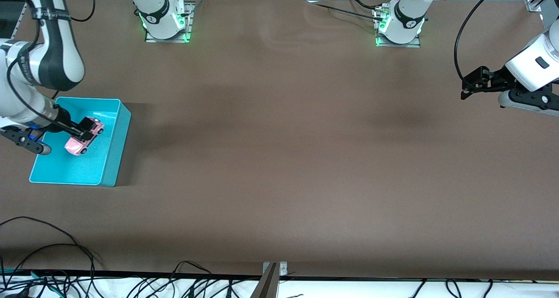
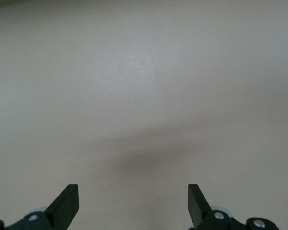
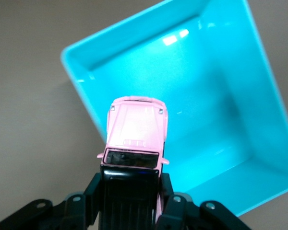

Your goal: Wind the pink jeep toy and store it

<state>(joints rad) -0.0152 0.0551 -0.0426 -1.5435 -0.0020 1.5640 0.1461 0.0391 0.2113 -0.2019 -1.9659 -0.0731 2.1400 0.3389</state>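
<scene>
The pink jeep toy (image 1: 82,141) is tilted high above the bottom of the cyan bin, so my right gripper needs to keep holding it for now. It should lower it about 14 cm and move it about 9 cm across, toward the middle of the bin, before letting go.
The pink jeep toy (image 1: 82,141) with its black roof hangs tilted over the cyan bin (image 1: 114,158), which stands at the right arm's end of the table. My right gripper (image 1: 89,130) is shut on the jeep's roof end, one finger on each side. In the right wrist view the pink jeep toy (image 3: 137,125) points its hood out over the rim and inside of the cyan bin (image 3: 221,91), with the right gripper (image 3: 130,189) clamped around its black roof. My left gripper (image 1: 465,89) waits open above bare table at the left arm's end. The left gripper (image 2: 133,192) holds nothing.
Both arm bases (image 1: 166,16) (image 1: 401,22) stand along the table's edge farthest from the front camera. Black cables (image 1: 52,263) trail along the nearest edge, beside a metal bracket (image 1: 274,269). Brown tabletop (image 1: 279,149) stretches between the bin and the left gripper.
</scene>
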